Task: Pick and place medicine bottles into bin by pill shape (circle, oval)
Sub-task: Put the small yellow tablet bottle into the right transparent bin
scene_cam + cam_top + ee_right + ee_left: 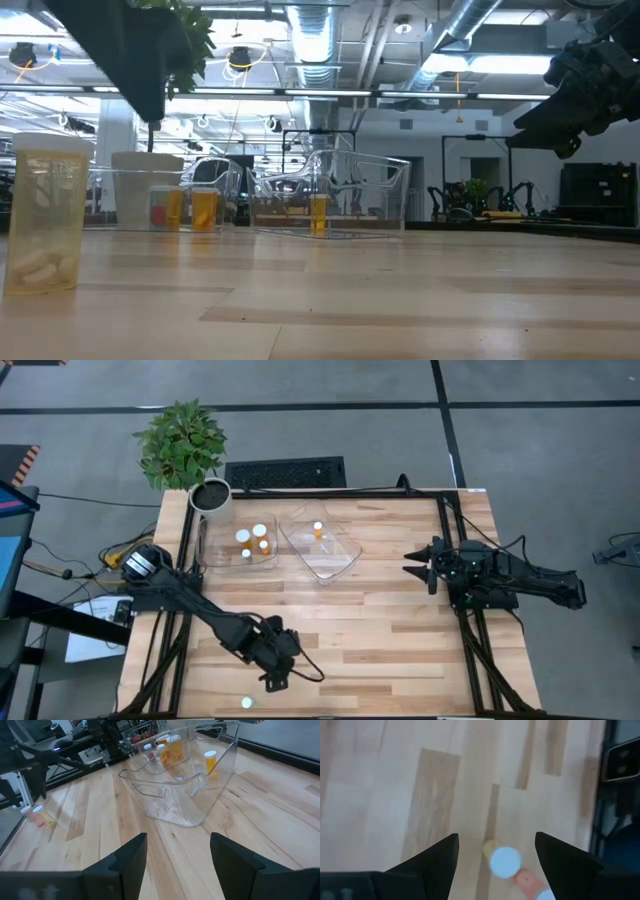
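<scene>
The left gripper isn't ready to close on the white cap [505, 861] yet and should go lower first: its fingers stop above the cap, so they would miss if they closed now.
An amber bottle with a white cap [505, 861] stands on the table near the front edge, and a second one [527, 881] is right beside it. My left gripper [496, 836] is open above them, with the first bottle showing between its fingers; it is low near the front edge in the high view [277, 678]. One bottle [247, 703] shows there in the high view. The low view shows a bottle [45, 215] holding pale oval pills. The left clear tub [240, 555] holds several bottles. The right tub [335, 560] holds one bottle [318, 530]. My right gripper [408, 563] is open and empty to the right of the tubs.
A white plant pot [212, 495] with a green plant stands at the table's far left corner, just behind the left tub. The two tubs sit side by side at the far middle of the table. Bare wood lies between the tubs and the front edge.
</scene>
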Controlling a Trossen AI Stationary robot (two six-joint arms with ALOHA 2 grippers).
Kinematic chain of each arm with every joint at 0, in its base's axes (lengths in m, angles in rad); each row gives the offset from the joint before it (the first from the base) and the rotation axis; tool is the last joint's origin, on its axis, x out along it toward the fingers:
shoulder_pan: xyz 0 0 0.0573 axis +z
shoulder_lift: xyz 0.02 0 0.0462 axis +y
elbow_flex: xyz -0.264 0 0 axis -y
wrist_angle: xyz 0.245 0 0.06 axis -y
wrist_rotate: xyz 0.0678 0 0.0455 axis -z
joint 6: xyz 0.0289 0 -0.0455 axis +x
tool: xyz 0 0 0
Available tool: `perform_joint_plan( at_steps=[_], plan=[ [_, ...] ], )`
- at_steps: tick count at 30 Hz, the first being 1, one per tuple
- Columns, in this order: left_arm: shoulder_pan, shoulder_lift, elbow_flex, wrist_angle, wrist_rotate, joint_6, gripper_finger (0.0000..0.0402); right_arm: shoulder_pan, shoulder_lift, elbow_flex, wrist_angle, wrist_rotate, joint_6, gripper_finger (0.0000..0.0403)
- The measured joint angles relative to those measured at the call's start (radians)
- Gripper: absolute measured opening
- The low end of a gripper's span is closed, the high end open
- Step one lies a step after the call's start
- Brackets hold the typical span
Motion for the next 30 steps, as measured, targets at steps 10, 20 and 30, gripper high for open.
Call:
perform_joint_plan(
  at_steps=[10,20,30],
  plan=[
    [-0.011,0.092,0.019,0.003,0.070,0.039,0.0256,0.000,0.000,0.000,0.002,0.000,0.000,0.0225],
    [-0.016,0.116,0.072,-0.104,0.068,0.063,0.0256,0.000,0.000,0.000,-0.001,0.000,0.000,0.0225],
    [-0.016,0.116,0.072,-0.100,0.060,0.070,0.0256,0.000,0.000,0.000,0.000,0.000,0.000,0.0225]
  ],
)
